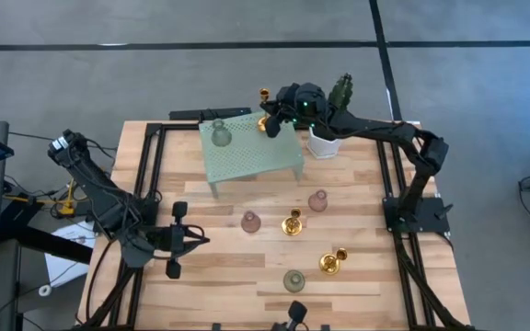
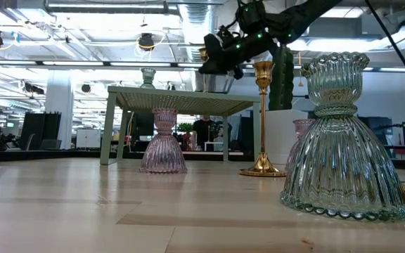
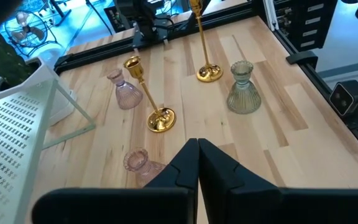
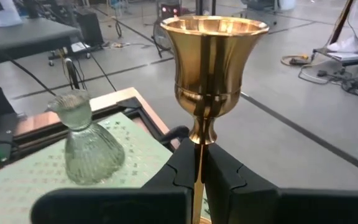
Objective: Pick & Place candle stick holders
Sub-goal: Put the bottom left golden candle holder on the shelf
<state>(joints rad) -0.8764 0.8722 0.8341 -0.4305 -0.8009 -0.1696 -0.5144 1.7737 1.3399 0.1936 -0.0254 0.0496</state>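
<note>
The gold holder's base (image 1: pixel 262 123) hangs at the green stand's far edge, so it comes down inward toward the grey-green holder on the stand, before my right gripper releases it.
My right gripper (image 1: pixel 274 118) is at the far right corner of a green perforated stand (image 1: pixel 251 152), shut on an upright gold holder (image 4: pixel 215 56). A grey-green holder (image 1: pixel 220 134) stands by its base on the stand. On the table stand two pink holders (image 1: pixel 251 221) (image 1: pixel 317 200), two gold ones (image 1: pixel 291 223) (image 1: pixel 332 262) and a grey-green one (image 1: pixel 293 279). My left gripper (image 1: pixel 175 241) is shut and empty over the table's left near part. My right gripper pinches the gold holder's thin stem (image 4: pixel 199 163), just below the cup, between its two fingers. The fingers come from the table's right side and lie across the stem. The holder stays upright, cup up, over the stand's corner; whether its base rests there I cannot tell.
A white pot (image 1: pixel 325 142) with a cactus (image 1: pixel 341 92) stands just right of the stand, under my right arm. Black frame rails run along the table's left and right sides. In the low view the near grey-green holder (image 2: pixel 343 140) fills the right foreground.
</note>
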